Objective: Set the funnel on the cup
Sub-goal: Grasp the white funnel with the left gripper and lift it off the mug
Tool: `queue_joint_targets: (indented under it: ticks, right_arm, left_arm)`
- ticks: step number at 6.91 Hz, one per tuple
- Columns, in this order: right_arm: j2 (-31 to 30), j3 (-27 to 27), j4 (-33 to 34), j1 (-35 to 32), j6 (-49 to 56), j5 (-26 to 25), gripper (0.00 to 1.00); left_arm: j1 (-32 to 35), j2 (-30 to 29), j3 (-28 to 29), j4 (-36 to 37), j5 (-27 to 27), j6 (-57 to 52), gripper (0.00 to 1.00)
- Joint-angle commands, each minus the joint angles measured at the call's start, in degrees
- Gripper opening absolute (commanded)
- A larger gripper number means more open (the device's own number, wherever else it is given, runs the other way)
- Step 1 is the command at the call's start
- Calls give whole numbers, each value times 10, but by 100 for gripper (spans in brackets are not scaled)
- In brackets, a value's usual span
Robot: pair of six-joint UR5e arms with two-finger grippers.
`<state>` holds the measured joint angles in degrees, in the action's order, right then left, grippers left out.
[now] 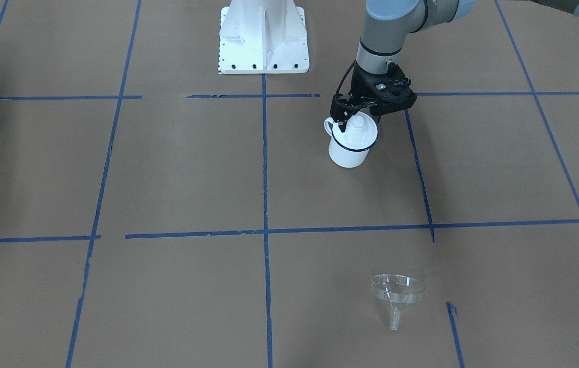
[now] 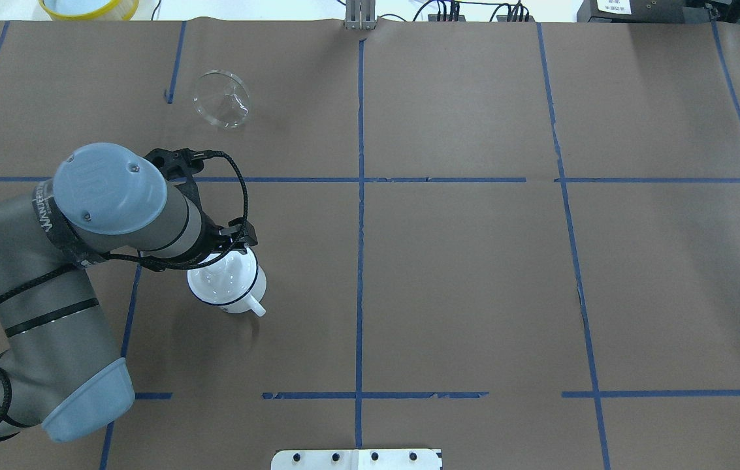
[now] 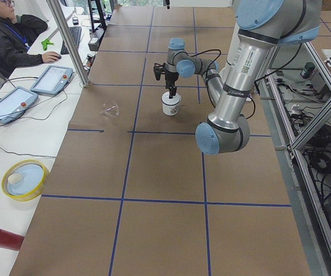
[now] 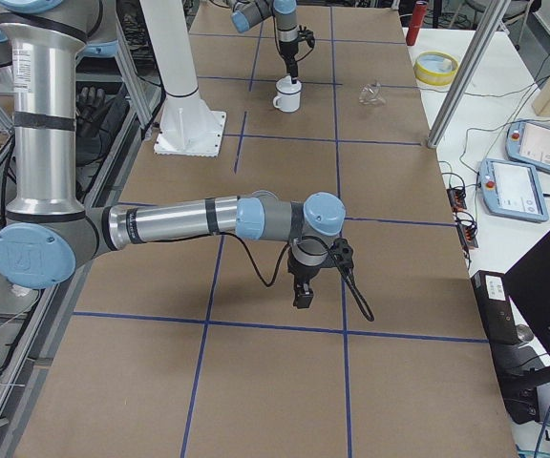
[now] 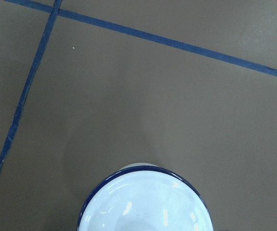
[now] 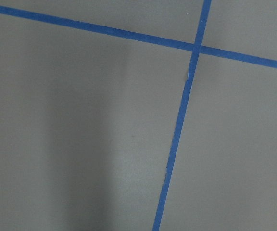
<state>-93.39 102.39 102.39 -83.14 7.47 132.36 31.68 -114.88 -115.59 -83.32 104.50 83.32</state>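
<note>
I will next grab the lid by the small knob on top point(image 1: 359, 120) with my left gripper, because the lid spreads wide and round over the cup.
The cup point(image 1: 346, 153), a white enamel mug with a dark blue rim, stands upright and carries a round white knobbed lid point(image 1: 356, 132). My left gripper point(image 1: 359, 121) hangs right over it, open, with a finger on either side of the knob. In the overhead view the gripper point(image 2: 239, 251) partly hides the cup point(image 2: 242, 301). The left wrist view shows the blue-rimmed top point(image 5: 129, 175). The clear funnel point(image 1: 396, 294) lies on its side far from the cup, also seen from overhead point(image 2: 221, 99). My right gripper point(image 4: 304, 291) hangs low over bare table; I cannot tell its state.
The white robot base plate point(image 1: 263, 36) stands near the cup. A yellow bowl point(image 3: 23, 179), a red cylinder point(image 3: 2, 237) and tablets point(image 3: 52, 79) sit on the side bench, where an operator point(image 3: 10, 34) sits. Blue tape lines point(image 1: 264, 168) cross the brown table.
</note>
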Motion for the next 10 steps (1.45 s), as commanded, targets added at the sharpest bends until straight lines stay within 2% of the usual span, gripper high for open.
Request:
queue_joint_targets:
  ticks: [1,2,3,4,5,8,10]
  right_arm:
    - [0,-1,0,0,0,0,100]
    - [0,0,0,0,0,0,100]
    - [0,0,0,0,0,0,100]
    - [0,-1,0,0,0,0,100]
    - [0,0,0,0,0,0,100]
    - [0,-1,0,0,0,0,100]
    - [0,0,0,0,0,0,100]
  left_arm:
    - [-4,0,0,0,1,-1,89]
    - [-4,0,0,0,0,0,85]
    - [-5,0,-1,2,1,0,50]
    - [-5,0,-2,3,1,-1,8]
    - [-5,4,-6,6,1,-1,0]
    - [-1,6,-17,8,1,-2,0]
    - [11,7,-94,83,2,-56,0]
